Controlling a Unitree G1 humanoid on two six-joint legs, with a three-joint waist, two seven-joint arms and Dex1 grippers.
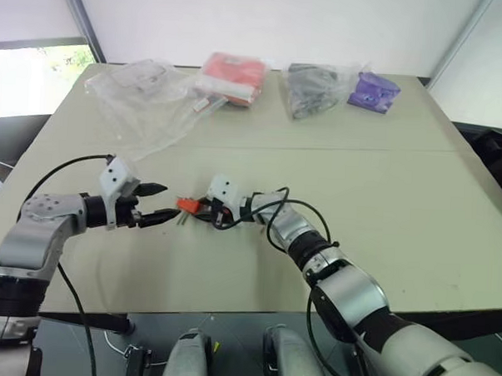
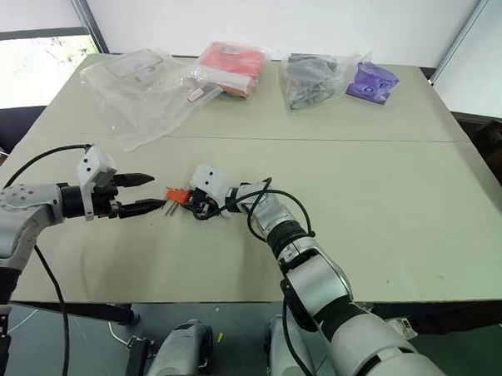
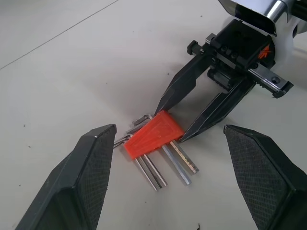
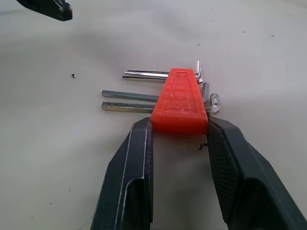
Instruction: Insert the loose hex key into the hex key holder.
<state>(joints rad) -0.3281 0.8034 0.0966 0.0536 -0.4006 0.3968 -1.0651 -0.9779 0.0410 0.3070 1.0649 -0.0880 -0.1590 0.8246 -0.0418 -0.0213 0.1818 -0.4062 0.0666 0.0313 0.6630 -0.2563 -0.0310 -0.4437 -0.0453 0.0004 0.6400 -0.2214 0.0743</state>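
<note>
The hex key holder's wide end is already crowded by the right gripper's black fingers, so the left gripper needs to grab the holder by its narrow end (image 1: 182, 203) next.
The hex key holder (image 4: 180, 103), a small red-orange wedge with several thin metal keys sticking out of it, is held in the air above the beige table (image 1: 384, 202). My right gripper (image 4: 178, 123) reaches in from the right, and its two black fingers (image 4: 139, 158) press against both sides of the holder's wide end. My left gripper (image 1: 169, 201) hovers open just to the left of the holder (image 1: 187, 205), pointing at it without touching. I cannot tell the loose hex key apart from the keys in the holder.
Along the table's far edge lie a crumpled clear bag (image 1: 143, 87), a red packet in plastic (image 1: 232, 77), a bag of dark items (image 1: 314, 89) and a purple packet (image 1: 373, 92). A seam crosses the table behind the grippers.
</note>
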